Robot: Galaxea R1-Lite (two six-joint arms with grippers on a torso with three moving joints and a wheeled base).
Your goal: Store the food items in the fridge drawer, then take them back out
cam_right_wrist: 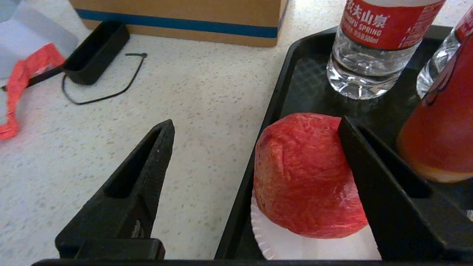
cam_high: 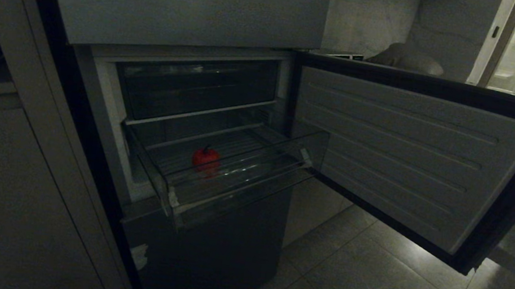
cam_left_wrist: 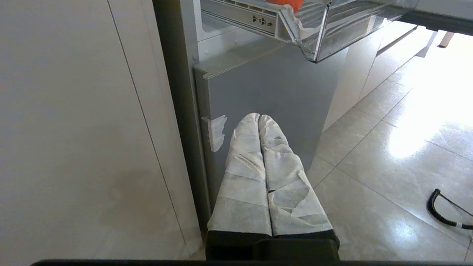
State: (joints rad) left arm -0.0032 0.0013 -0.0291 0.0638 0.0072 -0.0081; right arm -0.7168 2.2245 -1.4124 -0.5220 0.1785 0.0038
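One finger overlaps the red fruit (cam_right_wrist: 306,177), so my right gripper must lower about 4 cm and move about 3 cm across, toward the middle of the fruit, before closing on it.
The fridge drawer (cam_high: 243,191) is pulled out, and one red food item (cam_high: 206,159) lies on its ribbed floor. In the right wrist view a second red food item (cam_right_wrist: 303,173) sits on a white paper plate (cam_right_wrist: 292,251) inside a black tray (cam_right_wrist: 295,74). My right gripper (cam_right_wrist: 255,123) is open over the tray's edge. One finger stands close beside the fruit and the other hangs over the speckled counter. My left gripper (cam_left_wrist: 258,117), wrapped in white tape, is shut and parked low below the drawer's corner (cam_left_wrist: 317,40).
The open fridge door (cam_high: 405,150) juts out to the right of the drawer. On the tray stand a water bottle (cam_right_wrist: 369,48) and an orange-red bottle (cam_right_wrist: 443,129). A cardboard box (cam_right_wrist: 177,14), a black case (cam_right_wrist: 96,51) and a red scrap (cam_right_wrist: 26,77) lie on the counter.
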